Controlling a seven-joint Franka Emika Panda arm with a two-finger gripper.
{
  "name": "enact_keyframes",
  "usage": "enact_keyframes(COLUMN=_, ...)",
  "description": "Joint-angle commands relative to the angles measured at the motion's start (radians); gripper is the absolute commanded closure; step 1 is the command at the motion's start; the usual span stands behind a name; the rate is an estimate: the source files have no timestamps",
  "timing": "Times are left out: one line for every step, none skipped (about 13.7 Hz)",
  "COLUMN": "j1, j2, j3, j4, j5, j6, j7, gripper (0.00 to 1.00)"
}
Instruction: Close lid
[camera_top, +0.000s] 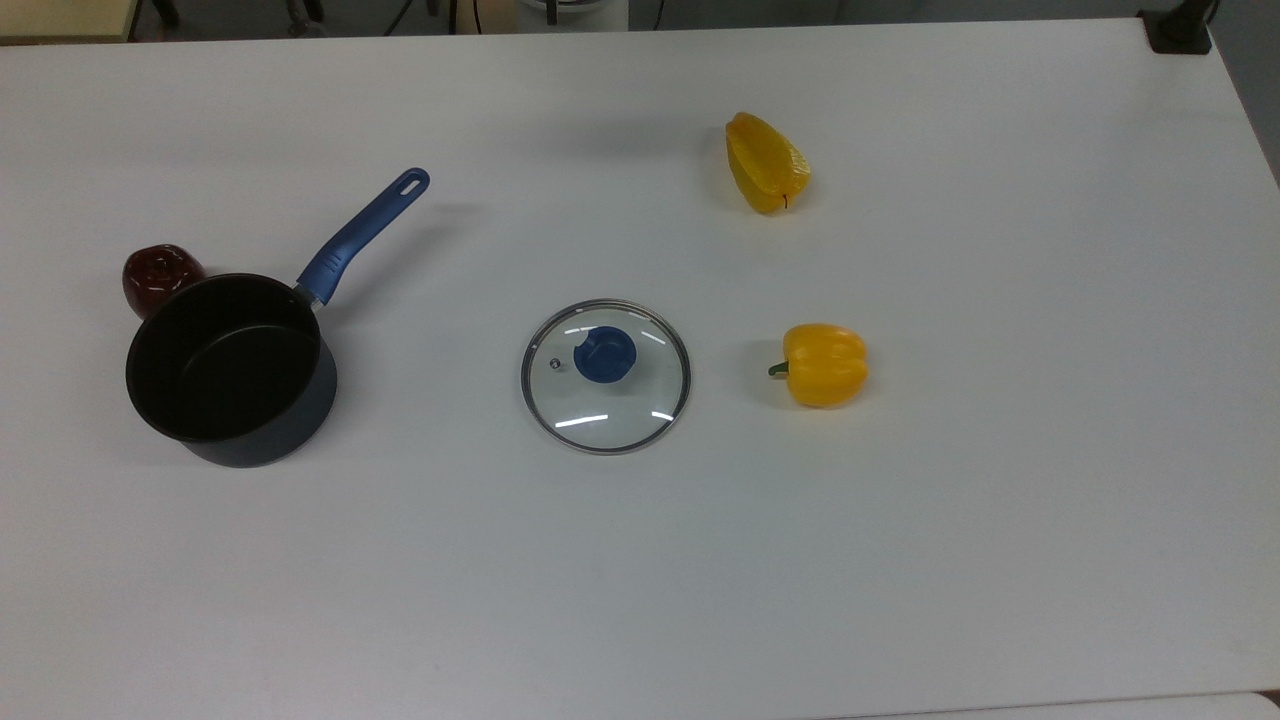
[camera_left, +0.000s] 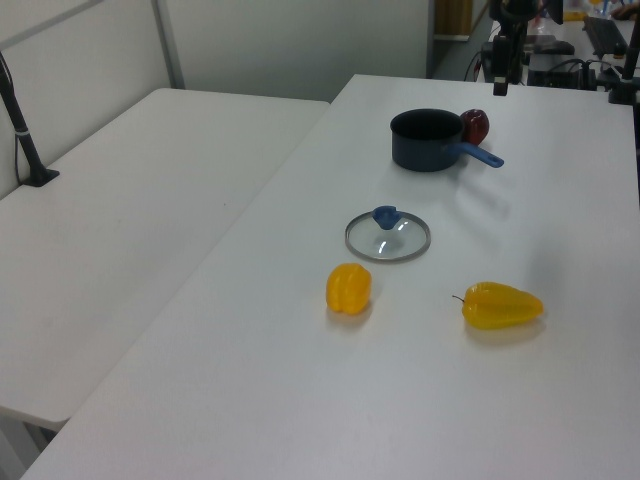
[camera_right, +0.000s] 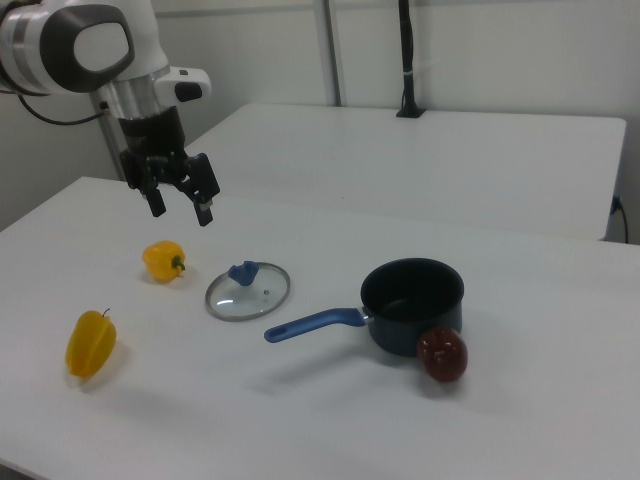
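I need to grab the lid by its raised blue knob (camera_left: 386, 216) with my gripper next, because the lid's glass disc (camera_left: 388, 242) lies flat and wide on the tabletop. Then I can close the lid.
The lid (camera_top: 605, 376) is round clear glass with a metal rim and a blue knob; it lies flat on the white table, also as the lid (camera_left: 388, 234) and the lid (camera_right: 247, 291). A dark pot (camera_top: 230, 368) with a blue handle stands uncovered at the top view's left, seen too as the pot (camera_left: 428, 139) and the pot (camera_right: 411, 302). My gripper (camera_right: 180, 207) hangs open in the air, above and to the right view's left of the lid, with nothing between its fingers.
Two yellow peppers lie on the table: one pepper (camera_top: 823, 364) close to the lid, another pepper (camera_top: 765, 163) farther back. A dark red apple (camera_top: 158, 277) touches the pot's far side. A second white table (camera_left: 120, 220) stands alongside.
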Motion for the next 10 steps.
enact_keyframes(j1=-0.022, j2=0.009, j3=-0.002, j4=0.017, j5=0.021, j6=0.005, j7=-0.024, gripper=0.0)
enact_keyframes(j1=-0.024, j2=0.009, j3=-0.002, j4=0.017, j5=0.021, j6=0.01, j7=-0.024, gripper=0.0)
enact_keyframes(j1=-0.024, j2=0.009, j3=-0.004, j4=0.017, j5=0.021, j6=0.013, j7=-0.024, gripper=0.0)
enact_keyframes(j1=-0.022, j2=0.009, j3=-0.004, j4=0.017, j5=0.021, j6=0.013, j7=-0.024, gripper=0.0)
enact_keyframes(j1=-0.021, j2=0.009, j3=-0.004, j4=0.017, j5=0.021, j6=0.014, j7=-0.024, gripper=0.0)
enact_keyframes(j1=-0.019, j2=0.011, j3=-0.002, j4=0.016, j5=0.021, j6=0.016, j7=-0.024, gripper=0.0)
enact_keyframes(j1=-0.013, j2=0.02, j3=-0.002, j4=0.013, j5=0.021, j6=0.024, j7=-0.024, gripper=0.0)
enact_keyframes(j1=-0.009, j2=0.032, j3=-0.001, j4=0.01, j5=0.021, j6=0.057, j7=-0.021, gripper=0.0)
enact_keyframes(j1=-0.004, j2=0.041, j3=0.002, j4=0.002, j5=0.021, j6=0.1, j7=-0.019, gripper=0.0)
enact_keyframes(j1=-0.001, j2=0.057, j3=0.005, j4=-0.01, j5=0.021, j6=0.14, j7=-0.007, gripper=0.0)
